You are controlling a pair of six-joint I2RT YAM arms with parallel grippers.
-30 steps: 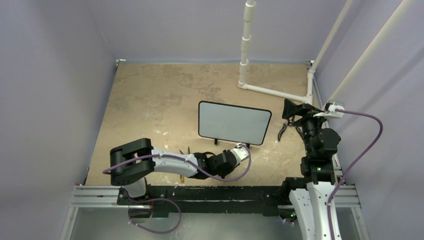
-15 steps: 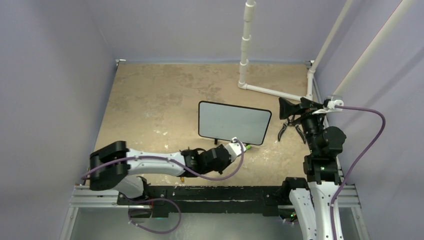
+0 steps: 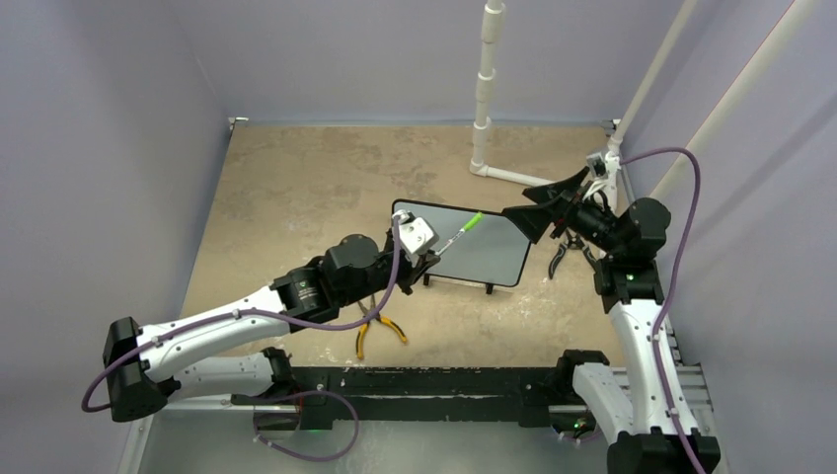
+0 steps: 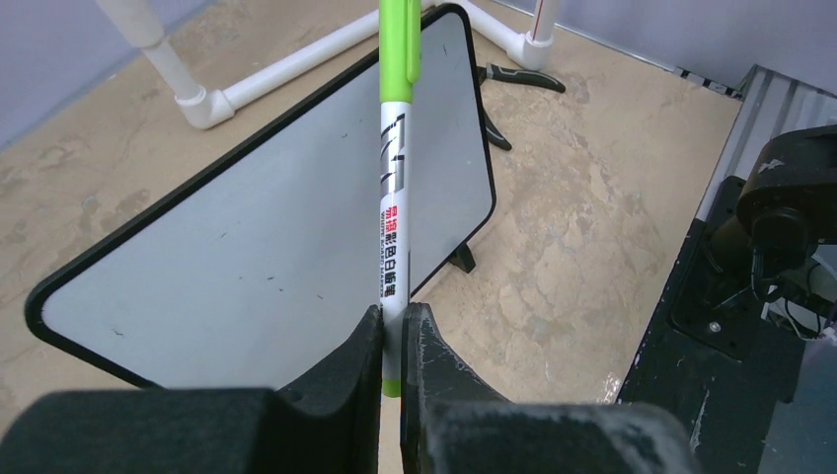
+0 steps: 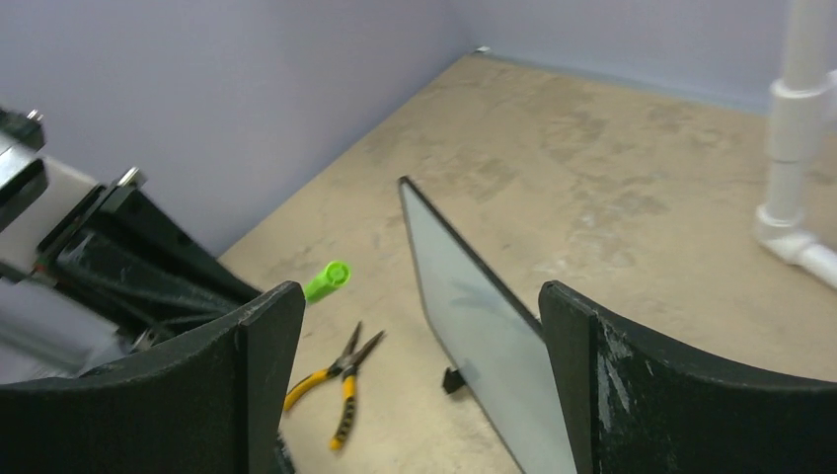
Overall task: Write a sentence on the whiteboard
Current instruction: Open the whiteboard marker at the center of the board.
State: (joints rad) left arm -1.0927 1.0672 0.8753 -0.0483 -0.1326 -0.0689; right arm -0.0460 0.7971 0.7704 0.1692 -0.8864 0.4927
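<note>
The marker's green cap (image 3: 473,222) (image 5: 327,281) needs to be grabbed by my right gripper to uncap the marker for writing. The white body is left to my left gripper.
The whiteboard (image 3: 474,252) stands on its little feet mid-table, its grey face (image 4: 247,247) blank apart from a few tiny dark specks; no sentence shows on it. My left gripper (image 3: 426,247) is shut on the lower end of a white marker (image 4: 395,197) with a green cap (image 4: 399,39). The capped end points up and to the right across the board (image 5: 484,326). My right gripper (image 3: 541,202) hangs open and wide at the board's right end, facing the marker. In the right wrist view the green cap (image 5: 329,279) sits just beside the left fingertip, with the right gripper (image 5: 419,296) holding nothing.
Yellow-handled pliers (image 3: 378,331) lie on the table in front of the board, under the left forearm. Black-handled pliers (image 3: 561,255) lie just right of the board. A white PVC pipe frame (image 3: 484,99) rises at the back right. Purple walls close in the table.
The left gripper shut on the marker near the front edge, then lifted it up and back over the board. The right arm swung left and up toward the board's right end.
</note>
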